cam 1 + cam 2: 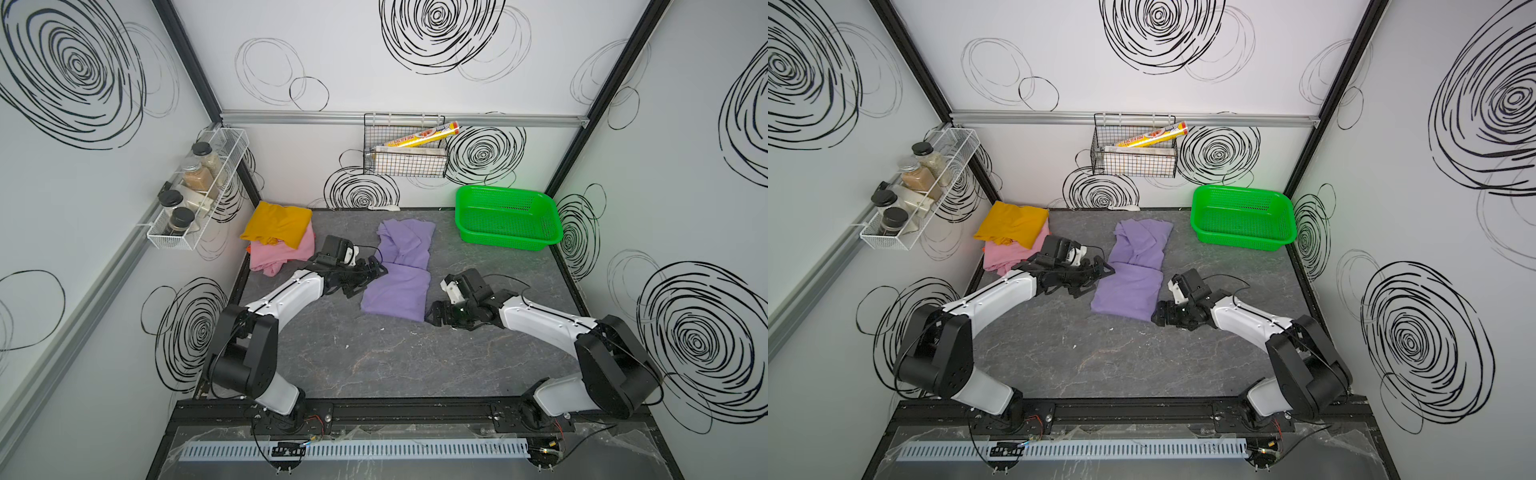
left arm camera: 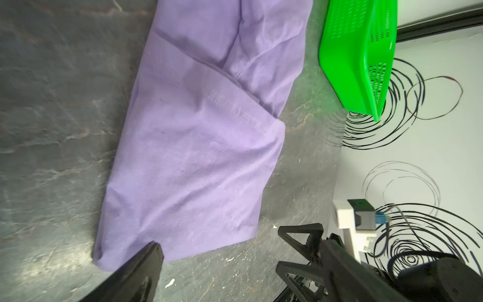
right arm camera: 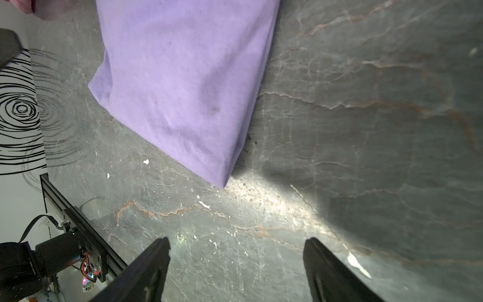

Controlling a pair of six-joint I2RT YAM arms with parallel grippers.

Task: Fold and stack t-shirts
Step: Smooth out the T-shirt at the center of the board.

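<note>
My left gripper picks up the folded lavender-purple t-shirt by its near corner next, opposite my right gripper's corner, to fold the t-shirt over evenly.
A lavender-purple t-shirt [image 1: 399, 270] [image 1: 1133, 274] lies mid-table, folded into a long strip. At the back left, a mustard-yellow t-shirt [image 1: 277, 224] rests folded on a pink t-shirt [image 1: 282, 251]. My left gripper [image 1: 376, 270] [image 2: 240, 247] stands open at the purple strip's left edge, one fingertip [image 2: 154, 251] over the cloth's rim. Just off the strip's near right corner, my right gripper [image 1: 434, 316] [image 3: 236, 243] is open over bare table, with the lavender cloth [image 3: 183, 78] just ahead of it. Neither gripper holds anything.
A green perforated basket [image 1: 505, 240] [image 2: 360, 52] stands at the back right. A white wire rack with jars [image 1: 195, 195] hangs on the left wall. A black wire basket [image 1: 405, 162] hangs on the back wall. The stone table [image 1: 374, 353] extends toward the front.
</note>
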